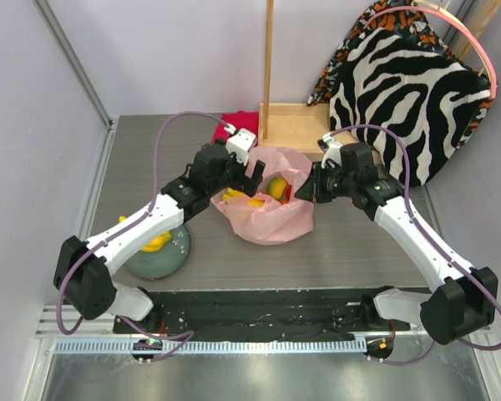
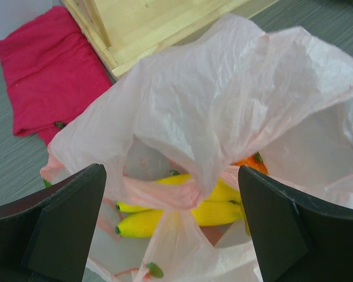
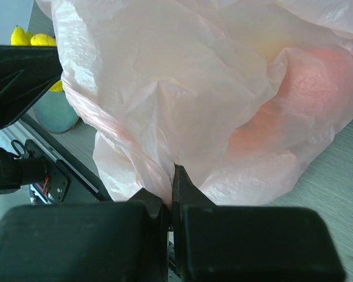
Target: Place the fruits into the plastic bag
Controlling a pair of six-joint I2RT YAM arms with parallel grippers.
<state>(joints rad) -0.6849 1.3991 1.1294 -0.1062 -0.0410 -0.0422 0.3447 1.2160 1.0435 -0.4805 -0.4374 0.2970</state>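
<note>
The plastic bag's opening should stay free to take in the fruits, so my left gripper needs to grab the plastic bag by its loose handle point(image 2: 201, 161) next.
The pink plastic bag point(image 1: 271, 219) lies at the table's middle with its mouth facing up. In it lie yellow bananas point(image 2: 165, 216), an orange fruit point(image 2: 251, 164) and a green-yellow fruit point(image 1: 275, 185). A reddish round shape point(image 3: 315, 79) shows through the film. My left gripper point(image 1: 250, 177) is open over the bag's left rim, and a bag handle point(image 2: 165, 191) runs between its fingers point(image 2: 65, 223) untouched. My right gripper point(image 1: 306, 191) is shut on the bag's right edge point(image 3: 165, 170) and holds it up. More yellow fruit point(image 1: 157, 243) lies on the plate.
A grey-blue plate point(image 1: 169, 259) sits at the front left, partly under my left arm. A magenta cloth point(image 2: 47, 70) and a wooden box point(image 1: 288, 125) lie behind the bag. A zebra-print cushion point(image 1: 409, 92) stands at the back right.
</note>
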